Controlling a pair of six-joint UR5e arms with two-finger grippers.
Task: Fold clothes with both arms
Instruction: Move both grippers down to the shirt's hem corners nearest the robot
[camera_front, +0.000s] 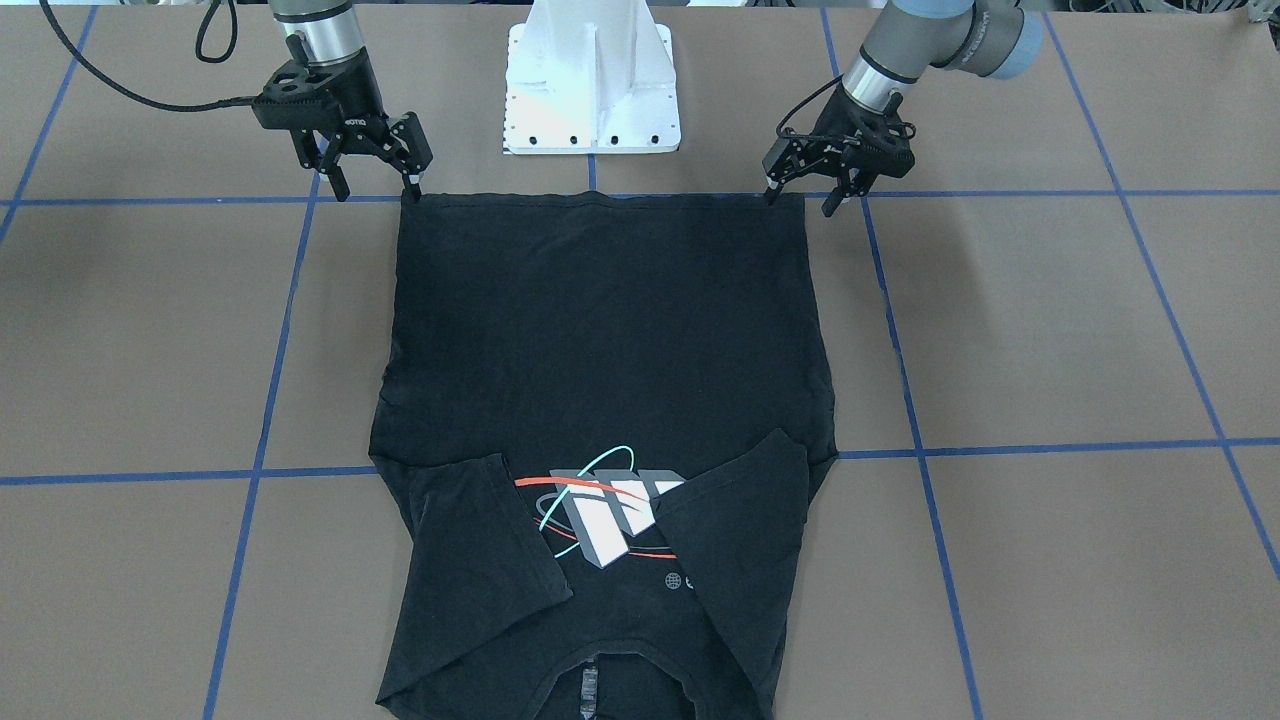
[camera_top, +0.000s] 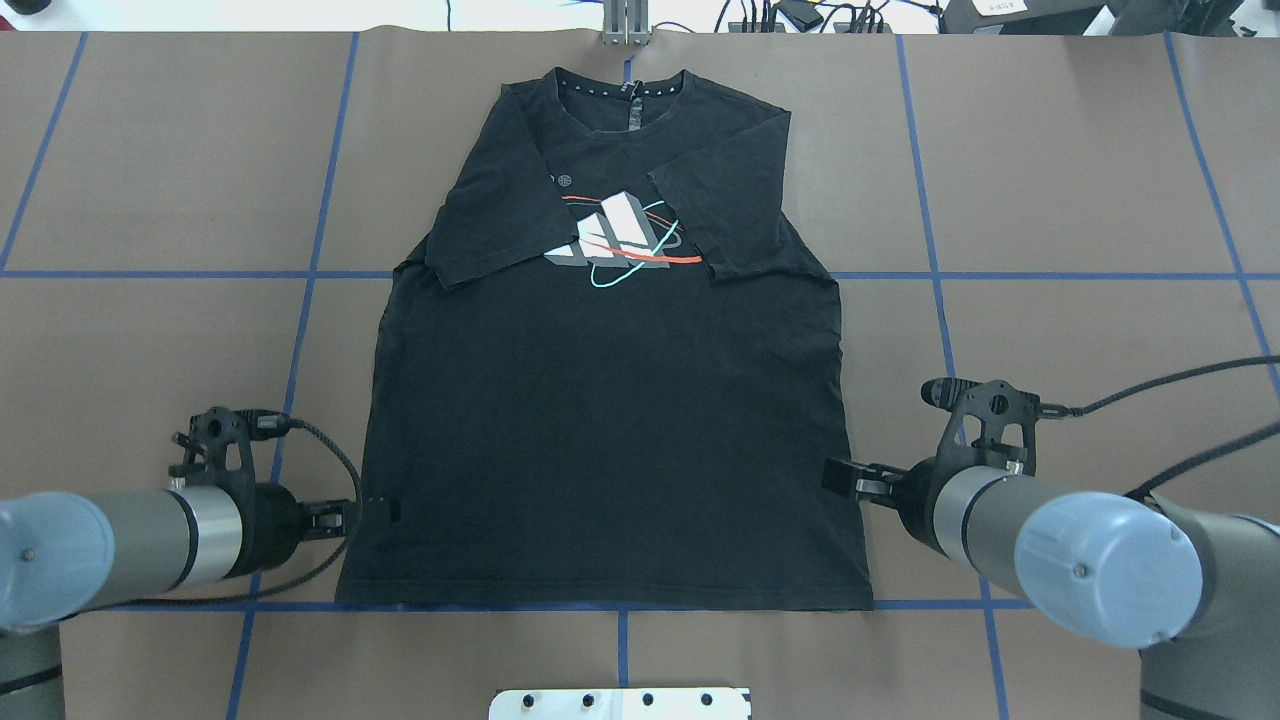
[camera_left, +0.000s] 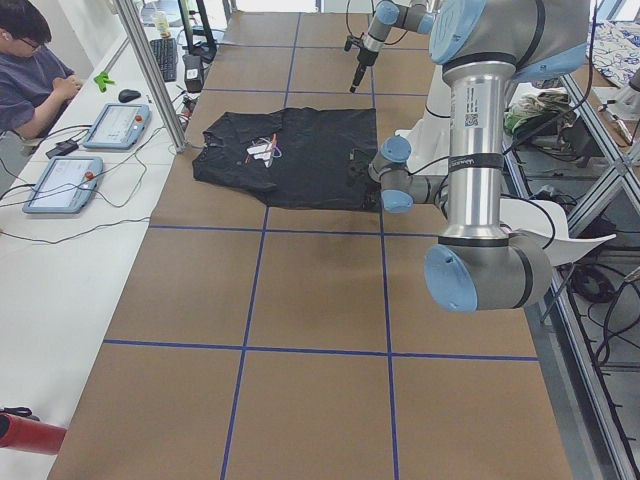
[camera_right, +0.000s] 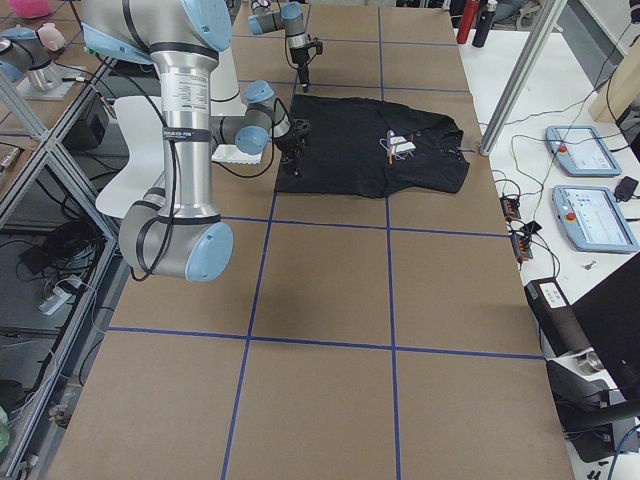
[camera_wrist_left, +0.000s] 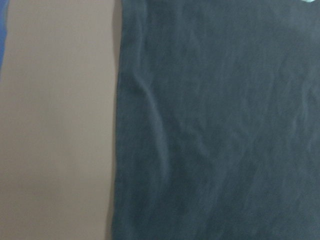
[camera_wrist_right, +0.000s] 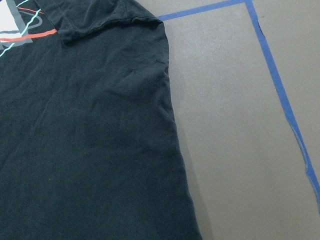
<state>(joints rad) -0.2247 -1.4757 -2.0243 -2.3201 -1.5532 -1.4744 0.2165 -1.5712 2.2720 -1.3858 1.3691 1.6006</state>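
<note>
The black T-shirt (camera_front: 600, 330) still has to be folded in half. My left gripper needs to grab it by its hem corner (camera_front: 415, 206) to do that.
The black T-shirt (camera_front: 600, 330) lies flat, print up, hem toward the robot and collar at the far edge (camera_top: 610, 420). Both short sleeves are folded inward over the white, red and teal print (camera_top: 615, 235). My left gripper (camera_front: 803, 197) is open at the hem corner on my left, one finger over the cloth and one outside it; it also shows in the overhead view (camera_top: 365, 512). My right gripper (camera_front: 376, 188) is open at the other hem corner (camera_top: 845, 478). Neither holds cloth. The wrist views show only the shirt's side edges (camera_wrist_left: 215, 125) (camera_wrist_right: 85, 140), no fingers.
The white pedestal base (camera_front: 590, 90) stands just behind the hem. Blue tape lines (camera_top: 300, 330) grid the brown table. An operator (camera_left: 30, 70) and tablets (camera_right: 590, 210) are on a side bench beyond the collar end, past a metal post (camera_left: 150, 70).
</note>
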